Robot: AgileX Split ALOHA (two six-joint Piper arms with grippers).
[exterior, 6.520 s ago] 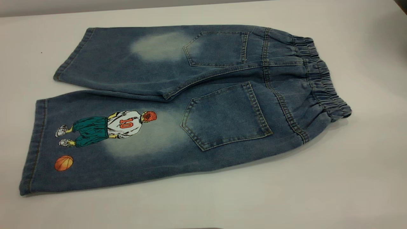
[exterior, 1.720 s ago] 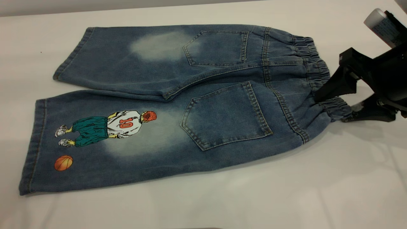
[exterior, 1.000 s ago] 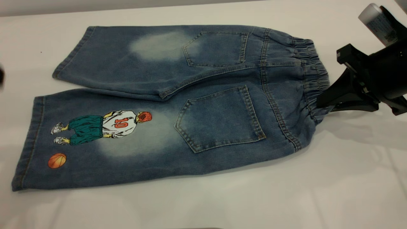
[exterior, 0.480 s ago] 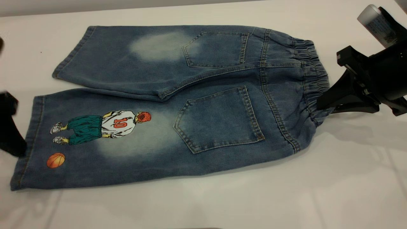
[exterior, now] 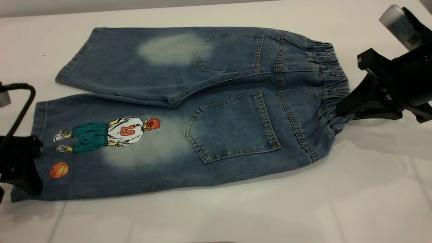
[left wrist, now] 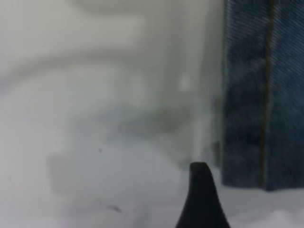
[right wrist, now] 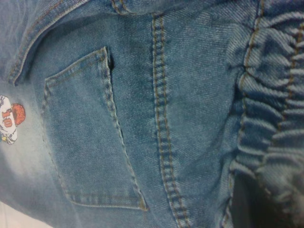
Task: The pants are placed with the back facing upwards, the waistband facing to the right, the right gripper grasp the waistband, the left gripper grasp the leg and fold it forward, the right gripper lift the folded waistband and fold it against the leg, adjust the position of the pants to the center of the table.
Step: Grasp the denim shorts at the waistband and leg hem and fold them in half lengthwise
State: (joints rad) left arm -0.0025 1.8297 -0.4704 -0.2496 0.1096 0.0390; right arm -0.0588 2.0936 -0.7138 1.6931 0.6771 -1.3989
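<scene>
My left gripper should next grab the pants by the hem (exterior: 19, 195) beside the basketball, to fold the printed leg onto the plain leg (exterior: 121, 60).
The blue denim pants (exterior: 202, 101) lie flat, back up, on the white table (exterior: 236, 216). Their gathered waistband (exterior: 332, 77) points right. My right gripper (exterior: 341, 113) is shut on the waistband's near corner, and its wrist view shows the ruffled waistband (right wrist: 270, 95) bunched over a dark finger (right wrist: 244, 204). The printed leg (exterior: 118, 158) lies at the near left. My left gripper (exterior: 17, 195) hovers open over that leg's hem (exterior: 38, 114), beside the orange basketball print (exterior: 59, 169). In the left wrist view, one black fingertip (left wrist: 200, 190) stands just off the hem (left wrist: 263, 95).
The plain leg (exterior: 135, 64) with its pale patch lies behind the printed one. A thin black cable (exterior: 23, 101) loops above the left gripper. The right arm's grey labelled cylinder (exterior: 400, 25) sticks up at the far right. Bare tabletop runs along the near side.
My left gripper has come in from the left edge and dropped over the printed leg's hem. My right gripper closed on the waistband earlier, shifting the pants slightly left, and has held still since.
</scene>
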